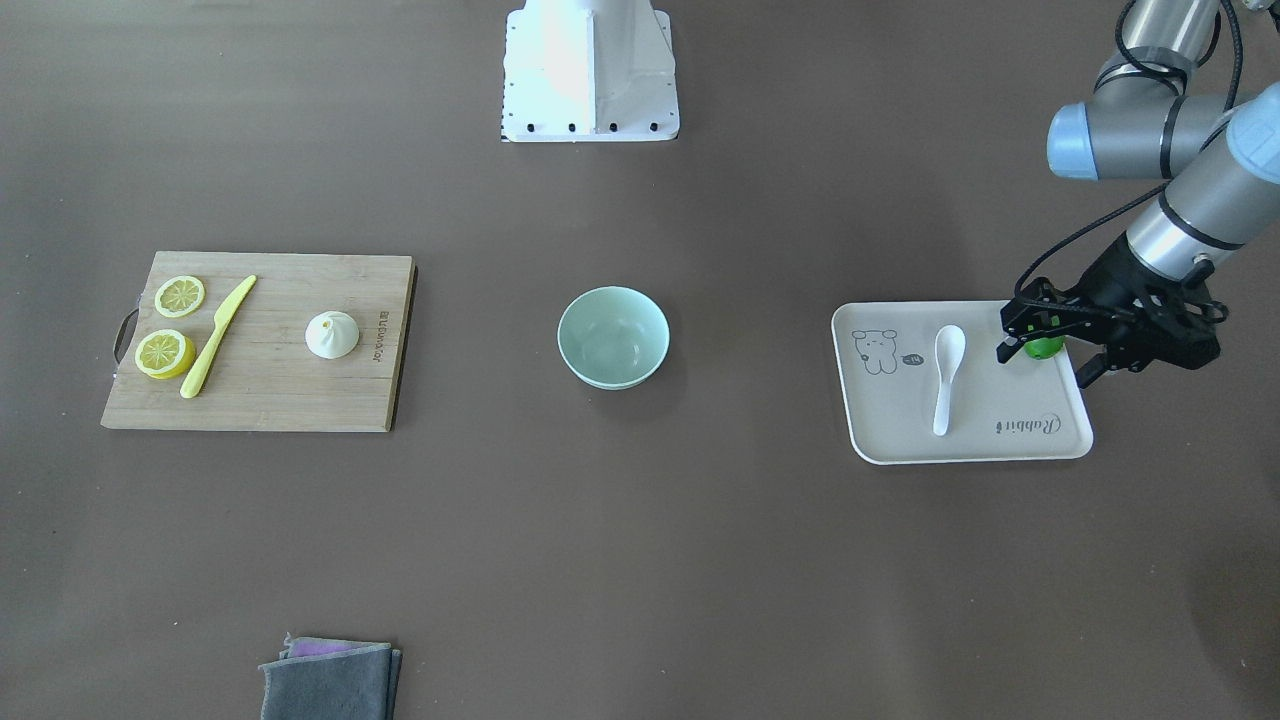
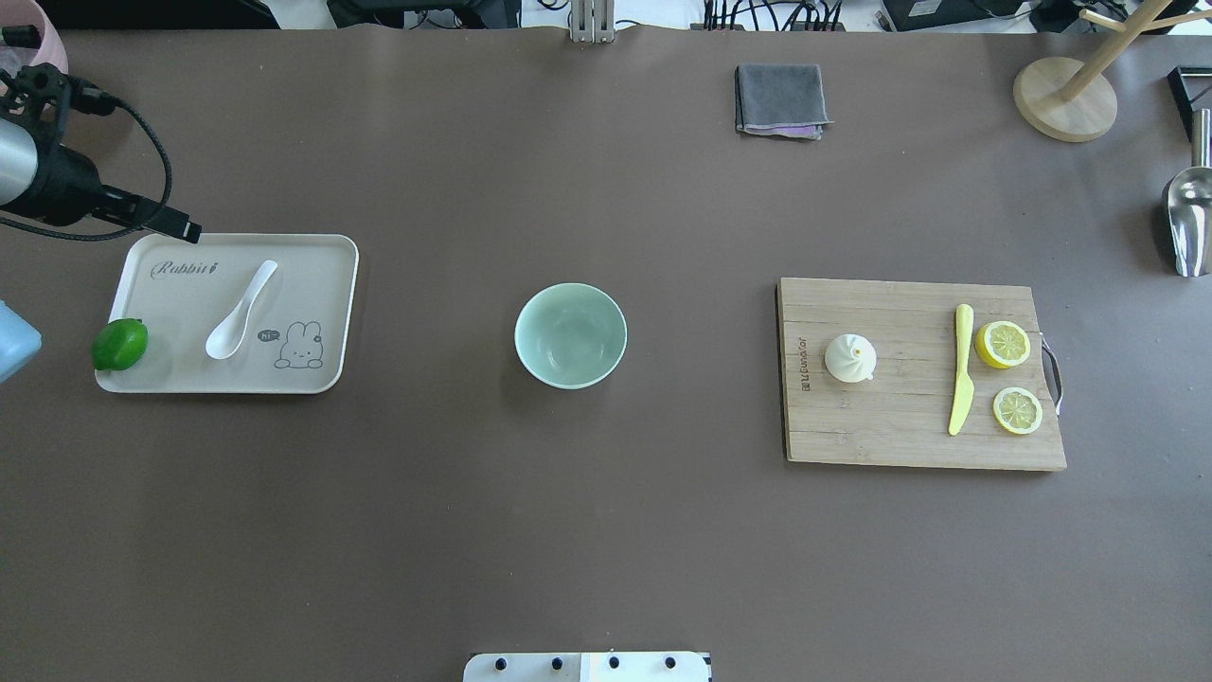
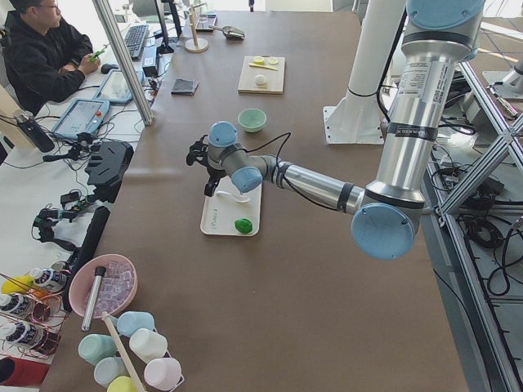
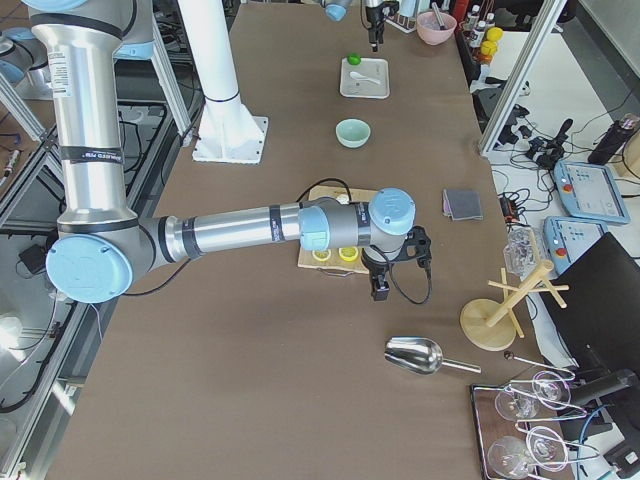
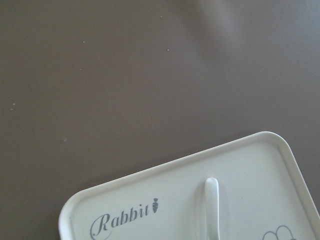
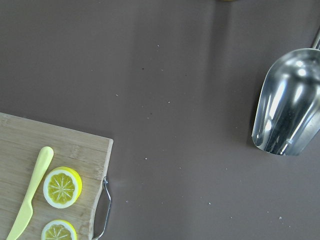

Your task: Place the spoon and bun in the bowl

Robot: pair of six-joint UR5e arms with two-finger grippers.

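Observation:
My left gripper needs to pick up the white spoon by its handle [image 1: 942, 408] next, so the spoon can go into the bowl [image 1: 613, 336].
The white spoon [image 1: 947, 375] lies on a cream tray [image 1: 880, 430], scoop towards the robot; the left wrist view shows its handle tip [image 5: 211, 205]. The white pleated bun [image 1: 332, 334] sits on a wooden cutting board [image 1: 260, 400]. The empty mint-green bowl [image 1: 613, 336] stands mid-table between them. My left gripper [image 1: 1048, 362] hovers open and empty over the tray's outer end, beside a green lime [image 1: 1045, 347]. My right gripper [image 4: 380, 290] shows only in the exterior right view, past the board's outer end; I cannot tell if it is open or shut.
Two lemon halves [image 2: 1004, 344] and a yellow plastic knife [image 2: 961, 369] lie on the board beside the bun. A metal scoop [image 2: 1188, 218] and a wooden stand [image 2: 1065, 99] are at the far right. A folded grey cloth [image 2: 778, 99] lies at the far edge.

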